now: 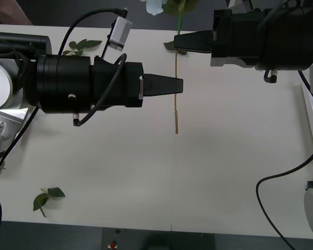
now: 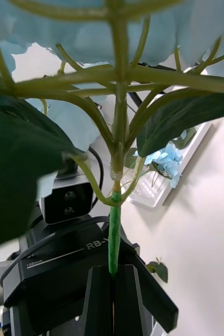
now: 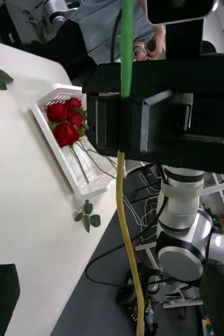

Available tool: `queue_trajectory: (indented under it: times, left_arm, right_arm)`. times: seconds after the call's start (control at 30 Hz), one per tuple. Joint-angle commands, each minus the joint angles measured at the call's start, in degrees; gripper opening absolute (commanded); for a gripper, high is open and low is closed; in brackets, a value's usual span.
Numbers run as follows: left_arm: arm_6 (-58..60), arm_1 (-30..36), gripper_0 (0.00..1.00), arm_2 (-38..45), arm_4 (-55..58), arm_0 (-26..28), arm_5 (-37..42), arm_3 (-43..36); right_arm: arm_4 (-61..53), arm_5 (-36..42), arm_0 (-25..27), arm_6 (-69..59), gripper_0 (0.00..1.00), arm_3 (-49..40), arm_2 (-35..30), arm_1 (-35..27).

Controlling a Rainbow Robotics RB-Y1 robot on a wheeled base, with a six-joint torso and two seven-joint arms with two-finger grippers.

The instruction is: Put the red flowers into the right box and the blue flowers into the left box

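My left gripper should next grip the flower's yellowish lower stem (image 1: 176, 95), as my right fingers cover the green part below the bloom.
My right gripper (image 1: 178, 41) reaches in from the far right side and is shut on the green stem of a blue flower (image 2: 112, 31). The pale head (image 1: 155, 5) is at the table's far edge and the long stem (image 1: 176, 104) trails toward me over the table. My left gripper (image 1: 176, 85) is open, its tips at that stem (image 3: 123, 210), which runs between the fingers (image 3: 1, 289). The left box (image 2: 195, 144) holds another blue flower (image 2: 164, 160). The right box (image 3: 42, 100) holds red flowers (image 3: 63, 123).
Loose green leaf sprigs lie on the white table at the far left (image 1: 83, 46) and near the front left edge (image 1: 47, 197). Another sprig (image 3: 88, 218) lies beside the right box. Black cables hang from both arms.
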Motion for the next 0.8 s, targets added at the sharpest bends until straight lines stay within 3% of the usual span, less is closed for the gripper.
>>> queue_trajectory:
  times: [0.03,0.17,0.2,0.27,0.3,0.37,0.8]
  left_arm:
    - [2.5,-1.5,1.00,-0.5,-1.0,-2.2,-0.6,-1.7]
    - [3.3,-1.5,1.00,-2.5,-2.2,-3.2,-1.1,-1.6]
    - [3.6,-1.5,0.94,-2.8,-2.5,-3.5,-1.1,-1.6]
    - [4.1,-1.5,0.54,-3.2,-3.4,-3.7,-1.2,-1.6]
    - [4.3,-1.5,0.23,-3.7,-3.8,-3.9,-1.2,-1.6]
    - [4.7,-1.5,0.00,-4.1,-3.7,-4.2,-1.3,-1.6]
    - [6.7,-1.5,0.00,-5.0,-3.9,-5.1,-1.4,-1.5]
  right_arm:
    - [-0.5,0.0,-1.6,-1.4,0.00,-1.7,-0.4,0.1]
    - [-0.5,0.0,-1.6,-1.4,0.00,-1.7,-0.4,0.1]
    - [-0.5,0.0,-1.6,-1.4,0.00,-1.7,-0.4,0.1]
    - [-0.5,0.0,-1.6,-1.4,0.00,-1.7,-0.4,0.1]
    - [-0.5,0.0,-1.6,-1.4,0.00,-1.7,-0.4,0.1]
    - [-0.5,0.0,-1.6,-1.4,0.00,-1.7,-0.4,0.1]
    - [-0.5,0.0,-1.6,-1.4,0.00,-1.7,-0.4,0.1]
